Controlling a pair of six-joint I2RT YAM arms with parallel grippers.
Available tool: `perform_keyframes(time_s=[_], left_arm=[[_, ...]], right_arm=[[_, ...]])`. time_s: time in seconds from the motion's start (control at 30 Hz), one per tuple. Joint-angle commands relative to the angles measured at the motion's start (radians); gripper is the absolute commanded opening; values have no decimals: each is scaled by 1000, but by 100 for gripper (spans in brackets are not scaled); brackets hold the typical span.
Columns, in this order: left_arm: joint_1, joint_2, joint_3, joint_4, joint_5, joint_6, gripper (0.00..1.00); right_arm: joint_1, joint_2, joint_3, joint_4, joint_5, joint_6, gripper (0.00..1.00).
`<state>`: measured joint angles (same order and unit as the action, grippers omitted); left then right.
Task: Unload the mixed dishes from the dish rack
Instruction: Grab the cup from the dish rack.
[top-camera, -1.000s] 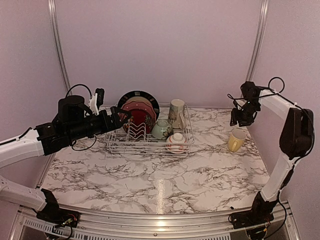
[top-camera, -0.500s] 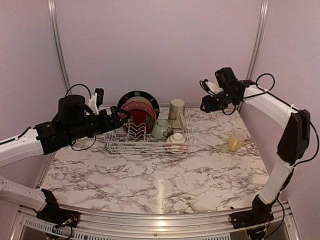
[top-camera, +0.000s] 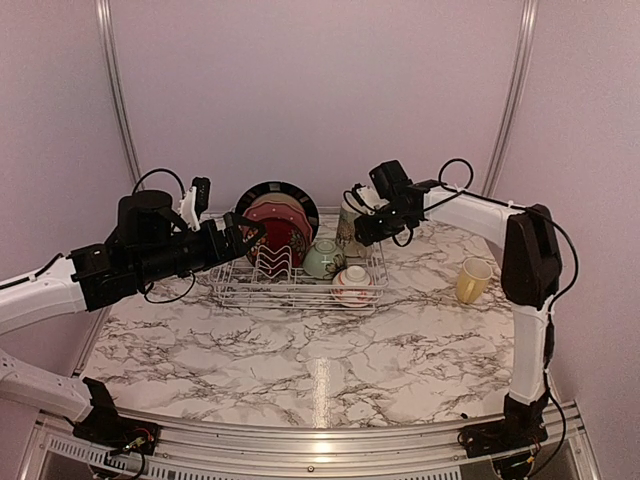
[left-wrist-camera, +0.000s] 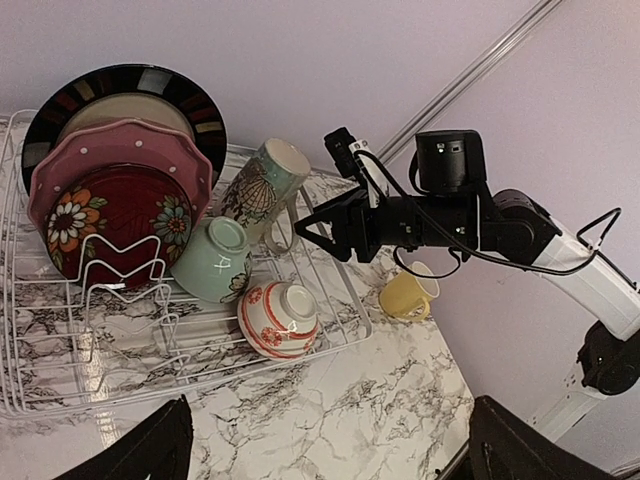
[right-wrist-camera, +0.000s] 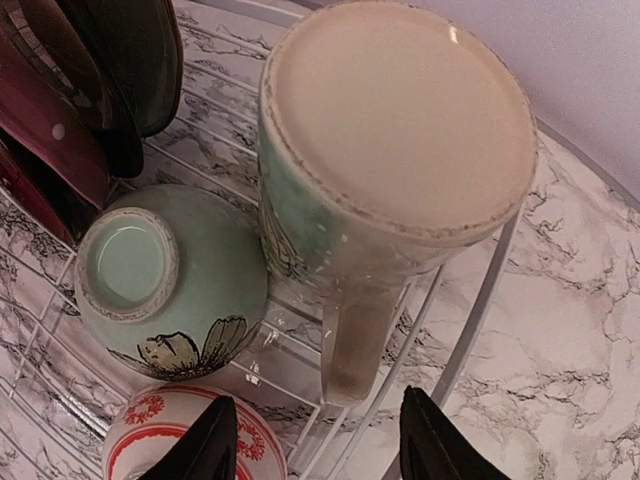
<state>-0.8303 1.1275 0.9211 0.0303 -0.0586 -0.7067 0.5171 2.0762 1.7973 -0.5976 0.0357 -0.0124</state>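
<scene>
The right gripper will next grab the handle of the upturned cream-green mug (right-wrist-camera: 400, 150) close to the mug's base, so the mug's rim stays free for handing over to the left gripper.
The white wire dish rack (top-camera: 236, 292) holds upright plates at its back left: black-rimmed (top-camera: 277, 190), pink dotted (top-camera: 290, 215) and dark red (top-camera: 272, 240). A pale green bowl (right-wrist-camera: 170, 290) and a red-white bowl (right-wrist-camera: 150, 440) lie upturned in it. An upturned cream-green mug (right-wrist-camera: 400, 150) stands at the rack's back right. My right gripper (right-wrist-camera: 320, 445) hangs open just over it, one finger on each side of the mug's handle (right-wrist-camera: 355, 345), not touching. Left of the plates, my left gripper (top-camera: 248, 235) is wide open and holds nothing.
A yellow mug (top-camera: 473, 280) stands on the marble table near the right wall. The rack sits at the back, close to the rear wall. Marble tabletop (top-camera: 320, 360) stretches in front of the rack.
My right arm has swung left from above the yellow mug at the right wall to the cream-green mug in the rack. The left arm has stayed still.
</scene>
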Motion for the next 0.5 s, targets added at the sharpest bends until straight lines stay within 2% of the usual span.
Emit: perform_keyframes(time_s=[0.0, 0.47], left_arm=[[-8, 7, 34, -18, -21, -5, 99], [-19, 27, 62, -20, -26, 5, 99]], right_arm=[[5, 33, 86, 22, 46, -10, 53], [6, 158, 213, -29, 70, 5, 50]])
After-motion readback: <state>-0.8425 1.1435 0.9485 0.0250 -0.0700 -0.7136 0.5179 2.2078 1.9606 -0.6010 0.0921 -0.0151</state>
